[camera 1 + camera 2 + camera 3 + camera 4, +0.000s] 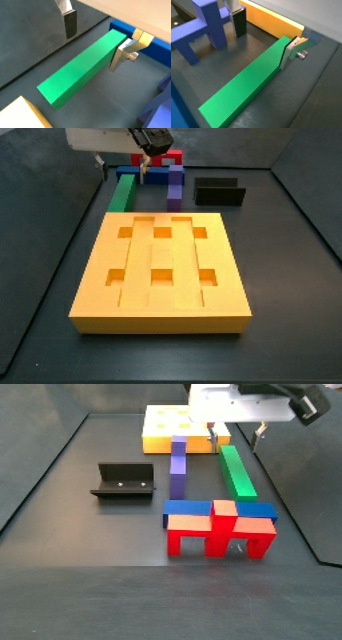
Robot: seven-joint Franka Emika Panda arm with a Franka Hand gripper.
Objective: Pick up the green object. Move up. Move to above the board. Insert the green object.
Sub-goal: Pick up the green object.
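Observation:
My gripper grabs the green object across its long sides at its middle next, to insert it into the board [167,268] [20,117].
The green object [80,72] is a long bar lying flat on the dark floor. It also shows in a wrist view [248,92] and in both side views [123,196] [238,471]. One of its ends lies by the orange-yellow board [167,268] [171,426] [271,25]. My gripper [93,50] [263,50] [234,434] is open and empty over the bar. One finger [123,52] shows against the bar's long edge. The other finger [69,25] stands well apart over bare floor. In a side view [138,168] the fingers are barely seen.
A purple bar [178,466] [175,188] lies beside the green one. A red and blue block structure [221,524] [208,25] stands at the bar's far end. The black fixture [123,481] [219,191] stands beyond the purple bar.

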